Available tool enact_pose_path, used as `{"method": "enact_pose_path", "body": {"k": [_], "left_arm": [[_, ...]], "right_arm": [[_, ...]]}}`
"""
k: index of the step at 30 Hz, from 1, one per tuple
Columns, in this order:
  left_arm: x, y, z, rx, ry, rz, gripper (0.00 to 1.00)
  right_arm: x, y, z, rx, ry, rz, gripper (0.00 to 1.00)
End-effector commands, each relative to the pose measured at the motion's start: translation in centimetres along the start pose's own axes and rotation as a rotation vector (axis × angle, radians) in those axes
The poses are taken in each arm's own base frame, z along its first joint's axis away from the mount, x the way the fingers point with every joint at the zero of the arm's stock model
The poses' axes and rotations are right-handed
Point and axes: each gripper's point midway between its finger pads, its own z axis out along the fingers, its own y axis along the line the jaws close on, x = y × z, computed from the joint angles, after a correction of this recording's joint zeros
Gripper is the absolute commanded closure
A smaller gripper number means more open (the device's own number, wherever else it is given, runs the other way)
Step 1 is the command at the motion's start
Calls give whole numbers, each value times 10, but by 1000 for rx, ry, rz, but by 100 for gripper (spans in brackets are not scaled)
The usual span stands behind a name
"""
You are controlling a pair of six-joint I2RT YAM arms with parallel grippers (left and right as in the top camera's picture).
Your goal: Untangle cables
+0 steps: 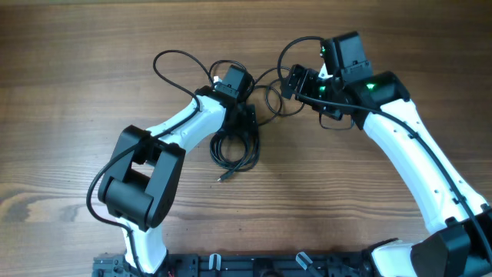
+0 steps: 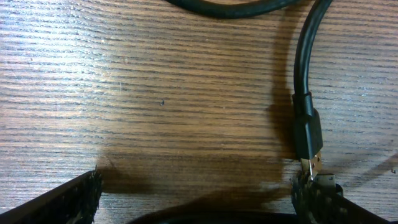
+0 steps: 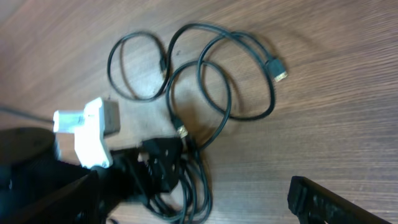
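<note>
The robot's right gripper needs to grab the cable by its loose loop next, away from the coil (image 1: 234, 151), so that the cable's plug ends stay free to untangle.
Several thin black cables lie tangled mid-table. A tight coil (image 1: 234, 151) with a plug end (image 1: 223, 177) sits under my left gripper (image 1: 242, 132). Loose loops (image 1: 269, 98) spread between the two grippers. My left gripper (image 2: 199, 202) is open and low over the wood; a cable's USB plug (image 2: 308, 132) lies by its right finger. My right gripper (image 1: 290, 82) is open and empty, hovering above the loops. The right wrist view shows its fingers (image 3: 186, 205) spread wide, the loops (image 3: 217, 74), a plug (image 3: 277, 68) and the coil (image 3: 196, 186).
The wooden table (image 1: 69, 115) extends to both sides. The left arm's wrist with its white part (image 3: 87, 130) sits close to the right gripper's left finger. The arms' own thicker black wires run along the links (image 1: 100, 192).
</note>
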Motion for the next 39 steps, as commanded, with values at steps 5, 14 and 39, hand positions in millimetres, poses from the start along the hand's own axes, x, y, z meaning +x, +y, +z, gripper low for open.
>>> {"method": "enact_pose_path", "body": {"k": [5,14,39], "left_arm": [[7,-6,6,29,37,-18,0],[7,-6,6,28,37,-18,0],[7,-6,6,28,37,-18,0]], "right_arm": [[5,-16,39,62,38,77,0],[-7,-19,69,75,4,76,20],[27,-77,141,276,162,-86,66]]}}
